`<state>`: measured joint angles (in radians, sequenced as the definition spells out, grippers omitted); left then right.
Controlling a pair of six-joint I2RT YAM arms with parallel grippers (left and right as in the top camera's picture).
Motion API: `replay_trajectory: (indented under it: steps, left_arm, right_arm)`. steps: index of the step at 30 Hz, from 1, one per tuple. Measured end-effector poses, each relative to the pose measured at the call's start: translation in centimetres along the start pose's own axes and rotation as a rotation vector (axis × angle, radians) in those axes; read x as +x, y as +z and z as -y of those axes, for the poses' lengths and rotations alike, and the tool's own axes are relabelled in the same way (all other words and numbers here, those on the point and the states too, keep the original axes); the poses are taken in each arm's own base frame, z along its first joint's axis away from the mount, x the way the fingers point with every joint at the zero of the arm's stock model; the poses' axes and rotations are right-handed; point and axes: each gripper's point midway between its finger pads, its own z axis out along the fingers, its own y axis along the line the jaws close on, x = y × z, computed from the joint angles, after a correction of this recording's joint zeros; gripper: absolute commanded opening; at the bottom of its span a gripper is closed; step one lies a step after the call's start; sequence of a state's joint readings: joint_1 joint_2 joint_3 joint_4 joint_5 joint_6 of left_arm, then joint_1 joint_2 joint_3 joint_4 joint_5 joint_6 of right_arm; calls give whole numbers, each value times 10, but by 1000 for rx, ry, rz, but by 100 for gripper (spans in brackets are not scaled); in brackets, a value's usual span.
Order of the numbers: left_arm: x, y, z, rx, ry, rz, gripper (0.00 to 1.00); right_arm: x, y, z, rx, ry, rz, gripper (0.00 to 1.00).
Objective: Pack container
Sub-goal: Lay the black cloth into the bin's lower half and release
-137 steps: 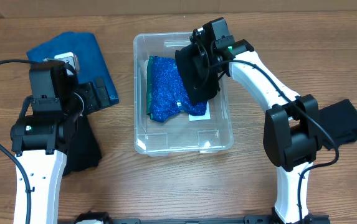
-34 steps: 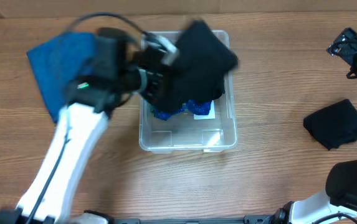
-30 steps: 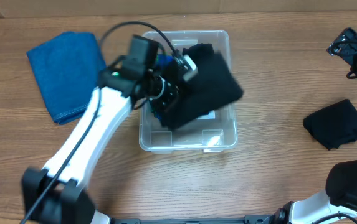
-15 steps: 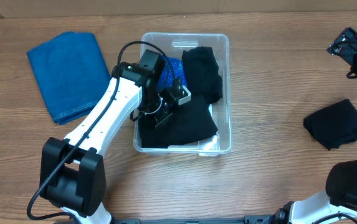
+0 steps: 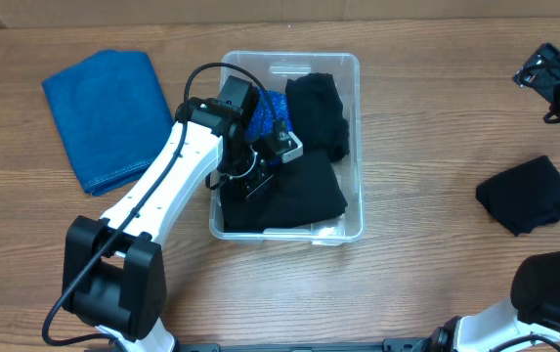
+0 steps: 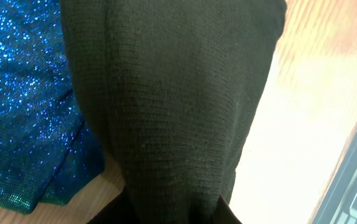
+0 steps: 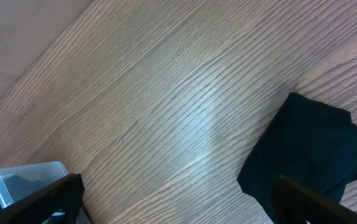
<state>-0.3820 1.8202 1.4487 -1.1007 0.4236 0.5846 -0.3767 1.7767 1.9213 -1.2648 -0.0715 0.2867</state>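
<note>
The front black cloth's near edge (image 5: pixel 265 225) lies flat inside the container's front side (image 5: pixel 278 236), so it is now time for my left gripper to release the front black cloth.
The clear container (image 5: pixel 357 68) stands mid-table. Inside lie a sparkly blue cloth (image 5: pixel 265 106), a black cloth (image 5: pixel 321 110) at the back right and another black knit cloth (image 5: pixel 299 196) across the front. My left gripper (image 5: pixel 265 171) reaches down into the container and is shut on that front black cloth (image 6: pixel 172 106), which fills the left wrist view beside the sparkly blue cloth (image 6: pixel 22 106). My right gripper (image 5: pixel 556 83) hovers open at the far right, holding nothing. Its fingers (image 7: pixel 60 196) frame bare wood.
A folded blue towel (image 5: pixel 104 112) lies left of the container. A black cloth (image 5: pixel 529 196) lies on the table at the right, seen too in the right wrist view (image 7: pixel 309 155). A corner of the container (image 7: pixel 16 177) shows there at bottom left.
My left arm swung the black cloth over the container and lowered it into the front part. Over the last half second it barely shifted. The right arm opened its gripper, rose and moved to the far right.
</note>
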Motion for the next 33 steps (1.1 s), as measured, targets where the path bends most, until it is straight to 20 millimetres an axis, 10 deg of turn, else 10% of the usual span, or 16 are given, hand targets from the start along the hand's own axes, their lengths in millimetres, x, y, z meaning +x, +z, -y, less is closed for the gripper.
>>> replay_trajectory:
  steps: [1, 4, 14, 15, 17, 19, 25, 33]
  left_arm:
    - [-1, 0, 0, 2, 4, 4, 23]
    - [-7, 0, -3, -10, 32, 31, 100]
    - [-44, -10, -47, -221, -17, 158, 100]
    - [-49, -13, -51, -240, -42, 178, 87]
    - [-60, -18, -52, -245, -87, 221, 25]
    - [-66, -17, -45, -227, -108, 233, 4]
    - [-77, 7, -12, -203, -153, 194, 4]
    - [-53, 91, -40, -165, -364, 52, 4]
  right_arm:
    - [0, 0, 0, 0, 0, 0, 100]
    - [0, 0, 0, 0, 0, 0, 100]
    - [0, 0, 0, 0, 0, 0, 100]
    - [0, 0, 0, 0, 0, 0, 100]
    - [0, 0, 0, 0, 0, 0, 100]
    - [0, 0, 0, 0, 0, 1, 100]
    - [-2, 0, 0, -2, 0, 6, 100]
    - [-2, 0, -1, -3, -2, 7, 100]
